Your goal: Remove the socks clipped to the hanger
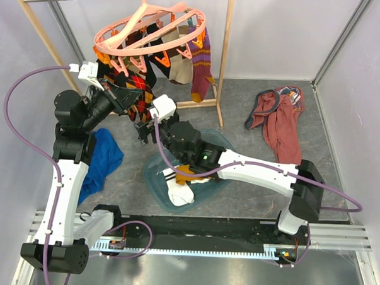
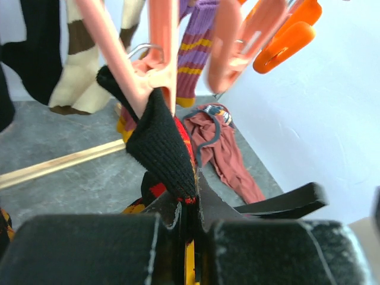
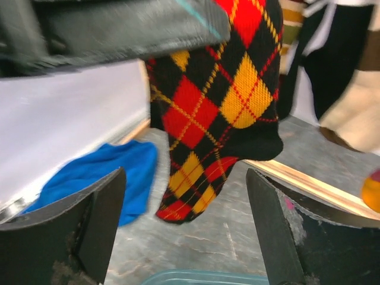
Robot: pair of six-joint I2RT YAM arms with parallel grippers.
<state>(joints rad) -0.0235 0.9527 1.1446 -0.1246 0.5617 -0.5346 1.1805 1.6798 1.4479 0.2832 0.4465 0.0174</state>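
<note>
Next, my right gripper grips the argyle sock by its hanging foot (image 1: 142, 109) to remove it from the hanger. This leaves the cuff and pink clip free.
The salmon-pink ring hanger (image 1: 151, 30) hangs from the rack's rod with several socks clipped under it. My left gripper (image 1: 124, 100) is shut on the black-red-yellow argyle sock (image 1: 138, 90). In the left wrist view its jaws (image 2: 193, 199) pinch the sock's black cuff (image 2: 160, 142) just below a pink clip (image 2: 155, 71) that still bites it. My right gripper (image 3: 184, 222) stands open with the sock's foot (image 3: 219, 101) between its fingers (image 3: 92, 225). A purple striped sock (image 1: 203, 67), a beige one (image 1: 179, 71) and a black one (image 1: 161, 60) hang on other clips.
A teal bin (image 1: 147, 173) under the right arm holds a white sock (image 1: 178, 194) and a mustard one (image 1: 183, 175). A blue cloth (image 1: 101, 157) lies left, a maroon garment (image 1: 282, 124) right. The wooden rack's post (image 1: 225, 56) and foot bar stand behind.
</note>
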